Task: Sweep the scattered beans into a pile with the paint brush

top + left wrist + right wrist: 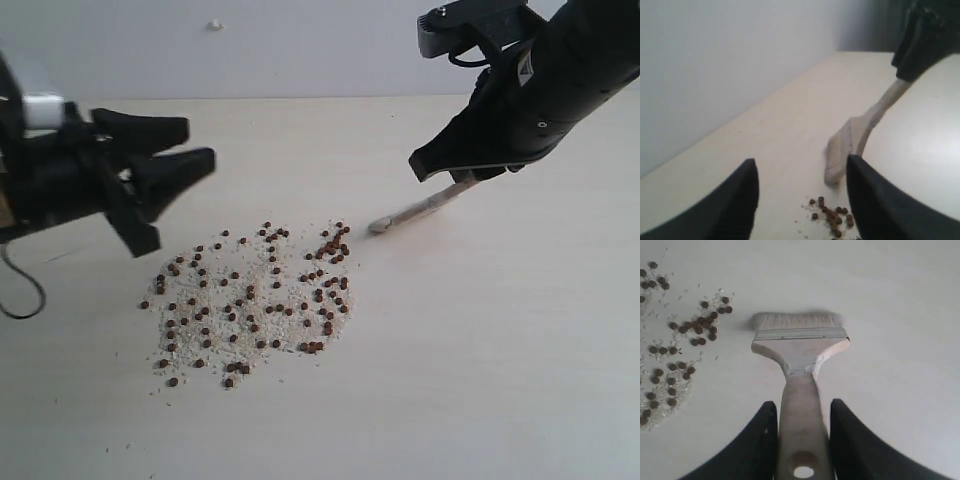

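The paint brush should be grabbed next by its wooden neck above the ferrule point(432, 203) point(874, 114) with my left gripper, so it can sweep the scattered beans into a pile.
Reddish-brown beans point(255, 300) mixed with whitish crumbs lie scattered over the middle of the pale table. The paint brush point(420, 210) slants down from my right gripper point(455, 170), which is shut on its wooden handle point(801, 440) near the hole. Its off-white bristles point(796, 320) touch the table just right of the bean patch's upper right corner point(702, 325). My left gripper point(190, 150) hovers open and empty above the table, left of the beans. In the left wrist view the brush point(840, 150) and a few beans point(832, 217) show between the open fingers point(735, 200).
A bare pale table point(480, 380) surrounds the bean patch on all sides. A light wall point(250, 50) runs behind the table's far edge. A black cable point(20, 290) loops below the left arm.
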Available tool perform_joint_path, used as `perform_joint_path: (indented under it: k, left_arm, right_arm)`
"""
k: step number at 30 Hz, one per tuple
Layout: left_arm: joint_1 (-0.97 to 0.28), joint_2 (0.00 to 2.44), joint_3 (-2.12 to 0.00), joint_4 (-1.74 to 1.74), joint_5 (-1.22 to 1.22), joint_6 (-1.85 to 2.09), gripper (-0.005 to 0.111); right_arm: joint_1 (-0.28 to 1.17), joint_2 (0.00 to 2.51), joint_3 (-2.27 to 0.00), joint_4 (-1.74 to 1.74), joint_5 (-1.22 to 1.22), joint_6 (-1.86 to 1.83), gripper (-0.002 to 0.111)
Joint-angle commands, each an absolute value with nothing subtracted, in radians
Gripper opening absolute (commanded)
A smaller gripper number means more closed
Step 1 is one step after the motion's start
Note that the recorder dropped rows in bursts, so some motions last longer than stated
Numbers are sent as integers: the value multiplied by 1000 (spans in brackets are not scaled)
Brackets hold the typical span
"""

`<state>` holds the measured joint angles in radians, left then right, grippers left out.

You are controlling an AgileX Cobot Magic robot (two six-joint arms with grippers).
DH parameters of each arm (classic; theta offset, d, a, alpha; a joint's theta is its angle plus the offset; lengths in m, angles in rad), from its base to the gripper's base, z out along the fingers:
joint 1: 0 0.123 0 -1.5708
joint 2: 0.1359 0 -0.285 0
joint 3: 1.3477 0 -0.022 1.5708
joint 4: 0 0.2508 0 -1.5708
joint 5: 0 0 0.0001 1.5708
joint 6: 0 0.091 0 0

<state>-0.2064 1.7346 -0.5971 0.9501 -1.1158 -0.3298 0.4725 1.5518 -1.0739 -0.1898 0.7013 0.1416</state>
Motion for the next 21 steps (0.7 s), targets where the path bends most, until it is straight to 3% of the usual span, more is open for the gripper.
perform_joint_path:
  k: [1,11,21]
  left_arm:
    - [-330,1954,-747,937,-1120,-224,60]
    - [-604,2180,-1018,612,-966,-54,61]
    - [-673,2329,-1169,566,-944,-55,61]
  right_arm:
    - [474,1549,-1084,-188,665,133,0]
    - [474,1549,-1084,-186,658,133,0]
    - [474,1549,-1084,-186,648,133,0]
